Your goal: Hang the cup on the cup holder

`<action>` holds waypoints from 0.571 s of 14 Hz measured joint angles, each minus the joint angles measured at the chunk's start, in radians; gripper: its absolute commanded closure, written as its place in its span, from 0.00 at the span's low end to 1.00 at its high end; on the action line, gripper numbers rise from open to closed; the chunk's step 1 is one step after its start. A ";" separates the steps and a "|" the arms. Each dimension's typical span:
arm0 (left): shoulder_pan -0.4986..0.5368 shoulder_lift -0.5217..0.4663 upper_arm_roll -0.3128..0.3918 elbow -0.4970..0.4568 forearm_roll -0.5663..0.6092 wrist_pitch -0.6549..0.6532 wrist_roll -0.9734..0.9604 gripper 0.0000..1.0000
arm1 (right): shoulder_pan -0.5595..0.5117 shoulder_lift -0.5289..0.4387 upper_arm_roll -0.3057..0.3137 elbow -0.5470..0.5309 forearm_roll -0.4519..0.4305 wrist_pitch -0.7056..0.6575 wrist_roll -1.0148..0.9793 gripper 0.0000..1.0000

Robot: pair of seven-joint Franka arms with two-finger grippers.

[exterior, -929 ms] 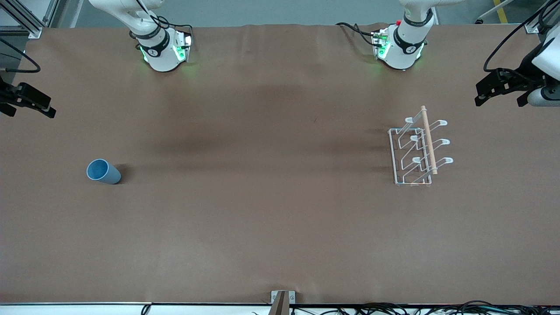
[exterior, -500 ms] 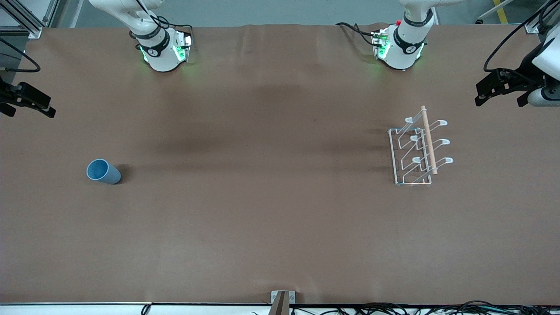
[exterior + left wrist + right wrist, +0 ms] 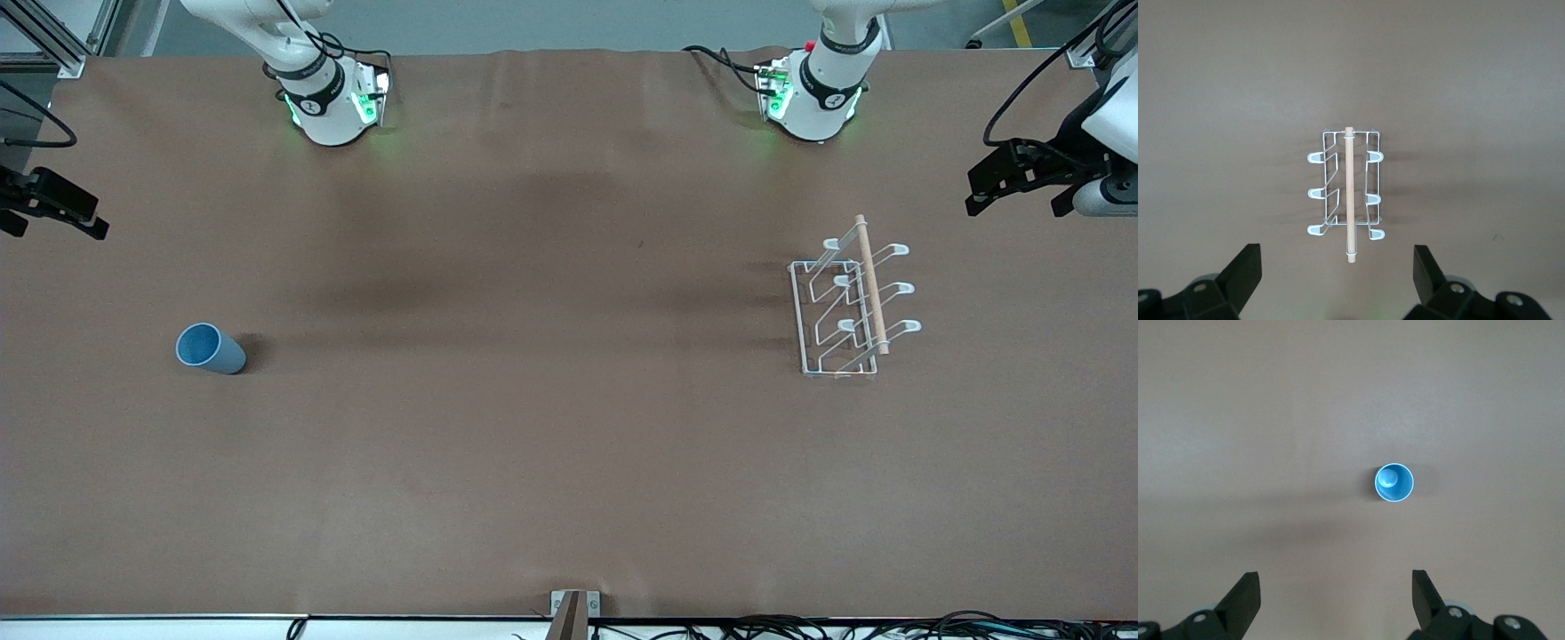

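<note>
The robot's right hand is going to grab the light-blue cup by its rim (image 3: 196, 324) next. The cup can then go to the white wire cup holder (image 3: 849, 307).
The light-blue cup (image 3: 211, 348) stands upright, mouth up, on the brown table toward the right arm's end. It also shows in the right wrist view (image 3: 1394, 482). The white wire cup holder (image 3: 849, 307) with its wooden rod (image 3: 871, 284) stands toward the left arm's end and shows in the left wrist view (image 3: 1346, 193). My right gripper (image 3: 55, 206) is open and empty, high over the table's end, apart from the cup; its own view shows it (image 3: 1335, 583). My left gripper (image 3: 1013, 180) is open and empty, high over the other end; its own view shows it (image 3: 1336, 260).
The two arm bases (image 3: 333, 98) (image 3: 813, 93) stand along the table's edge farthest from the front camera. A small metal bracket (image 3: 573, 609) and cables (image 3: 845, 627) lie at the edge nearest to that camera.
My right gripper has drifted slightly outward toward the table's end. The cup, the cup holder and my left gripper have not visibly moved.
</note>
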 measured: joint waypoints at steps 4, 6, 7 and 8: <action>0.000 0.000 0.000 0.000 0.000 0.000 0.000 0.00 | -0.031 0.066 -0.008 -0.061 0.000 0.118 0.000 0.00; 0.000 0.000 0.000 0.000 0.000 0.000 0.000 0.00 | -0.055 0.105 -0.009 -0.139 0.001 0.236 -0.004 0.00; 0.000 0.000 0.000 0.001 0.000 0.000 0.000 0.00 | -0.065 0.121 -0.010 -0.180 0.001 0.290 -0.005 0.00; 0.000 0.000 0.000 0.001 0.000 0.000 0.000 0.00 | -0.078 0.138 -0.010 -0.221 0.001 0.346 -0.007 0.00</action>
